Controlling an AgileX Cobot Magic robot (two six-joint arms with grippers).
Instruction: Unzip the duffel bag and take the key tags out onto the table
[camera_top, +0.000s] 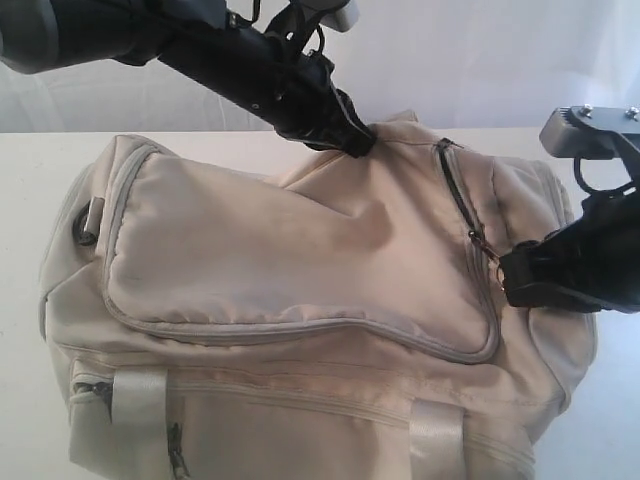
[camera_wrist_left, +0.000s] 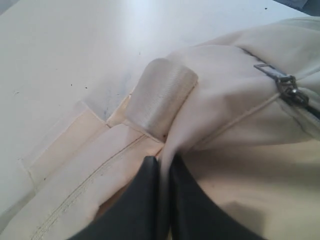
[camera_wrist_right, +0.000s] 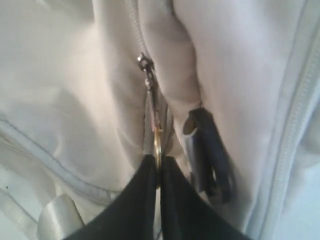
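Observation:
My right gripper should keep hold of the zipper pull for now and draw it about 7 cm toward the bag's near corner and about 3 cm down before it's time to let go. The closed zipper (camera_top: 483, 284) runs on below the short dark gap.
The beige duffel bag (camera_top: 300, 260) fills the white table (camera_top: 30, 170). My left gripper (camera_top: 362, 140) is shut on a fold of the bag's fabric (camera_wrist_left: 165, 160) at its far top edge, beside a pale webbing strap loop (camera_wrist_left: 160, 97). My right gripper (camera_top: 505, 272) is shut on the metal ring of the zipper pull (camera_wrist_right: 157, 135) at the bag's right end, where a short stretch of zipper (camera_top: 458, 195) shows dark and parted. A black D-ring (camera_wrist_right: 210, 155) hangs next to the pull. The key tags are hidden.
A second black D-ring (camera_top: 88, 225) sits at the bag's left end. Two pale webbing handles (camera_top: 140, 400) cross the near side. White table (camera_wrist_left: 75, 45) shows behind the bag in the left wrist view.

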